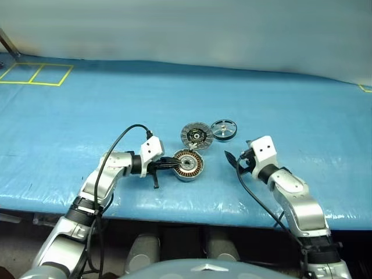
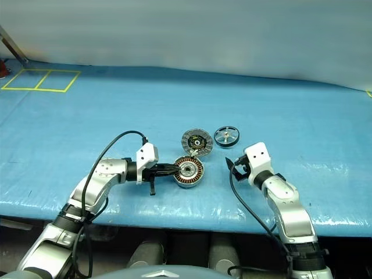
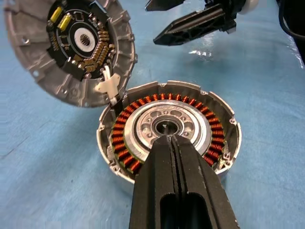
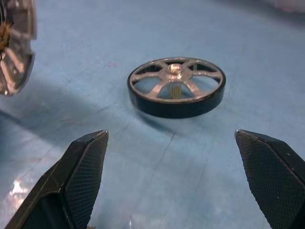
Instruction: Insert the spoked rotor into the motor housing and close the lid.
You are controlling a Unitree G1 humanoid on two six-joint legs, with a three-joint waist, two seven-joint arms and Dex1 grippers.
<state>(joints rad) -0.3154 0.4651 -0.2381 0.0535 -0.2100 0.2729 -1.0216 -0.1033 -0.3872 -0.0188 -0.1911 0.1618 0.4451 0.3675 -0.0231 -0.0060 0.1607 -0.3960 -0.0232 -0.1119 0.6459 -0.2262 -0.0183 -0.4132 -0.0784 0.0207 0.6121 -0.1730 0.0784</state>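
The spoked rotor should go into the motor housing (image 1: 190, 165), so my right gripper should pick it up by its hub (image 1: 224, 127) next.
The motor housing (image 1: 190, 165) lies near the table's front edge, its copper windings (image 3: 215, 143) ringing a silver hub. My left gripper (image 1: 175, 164) is shut, and its fingers (image 3: 190, 181) reach across the housing's rim with their tips at the hub. The lid (image 1: 196, 135) lies just behind the housing, face up, with its edge against the rim; a white clip (image 3: 107, 87) joins the two. To the lid's right the spoked rotor (image 4: 176, 86) lies flat on the table. My right gripper (image 4: 170, 138) is open a short way in front of the rotor and holds nothing.
A blue tarp (image 1: 87, 110) covers the table. Yellow tape squares (image 1: 35, 74) mark its far left corner. The front edge of the table (image 1: 192, 210) runs close below both arms. A black cable (image 1: 119, 139) loops over my left arm.
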